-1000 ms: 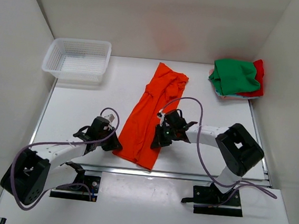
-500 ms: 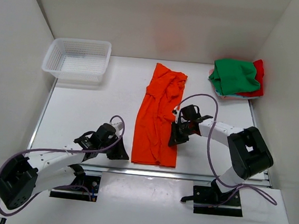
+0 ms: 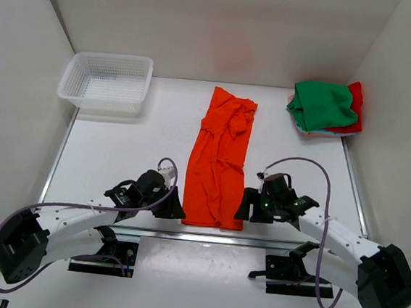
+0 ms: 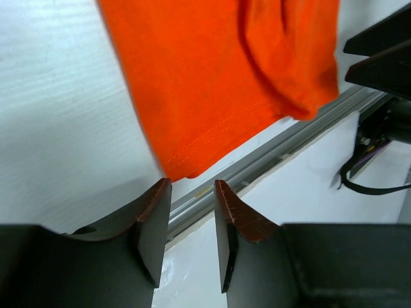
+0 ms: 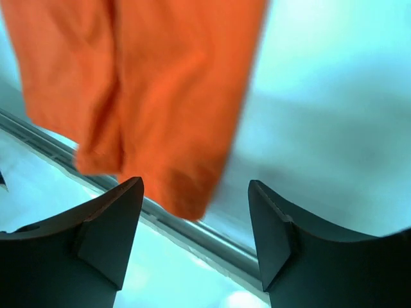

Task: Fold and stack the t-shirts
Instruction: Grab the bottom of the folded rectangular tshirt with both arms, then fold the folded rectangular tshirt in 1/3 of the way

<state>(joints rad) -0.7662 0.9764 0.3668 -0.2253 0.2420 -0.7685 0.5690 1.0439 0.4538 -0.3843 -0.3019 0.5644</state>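
Note:
I need to fold the hem evenly over the t-shirt, so my left gripper will next grab the orange t-shirt point(image 3: 219, 162) by its near hem corner point(image 3: 185, 220), opposite my right gripper's corner.
The orange t-shirt point(image 3: 219, 162) lies as a long narrow strip down the middle of the table, its hem at the near edge. My left gripper point(image 3: 177, 211) sits just off the hem's left corner, open, with nothing between its fingers. In the left wrist view the orange t-shirt's point(image 4: 218, 77) corner lies just ahead of the left gripper point(image 4: 192, 192). My right gripper point(image 3: 245, 205) stands wide open at the hem's right corner. The right wrist view shows the orange t-shirt's point(image 5: 160, 77) corner ahead of the right gripper point(image 5: 196, 186), untouched. The green t-shirt point(image 3: 323, 103) lies bunched on the red t-shirt point(image 3: 355, 114) at the back right.
A white mesh basket point(image 3: 107, 79) stands at the back left corner. A metal rail point(image 3: 277, 242) runs along the table's near edge right below the shirt's hem. White walls close in the left, back and right sides.
Both grippers have opened and let go of the orange shirt, the left at its hem corner and the right at its right side edge above the hem. The shirt's hem end has been swung to the right, straightening the slanted shirt, and the right arm has swung down toward the near edge.

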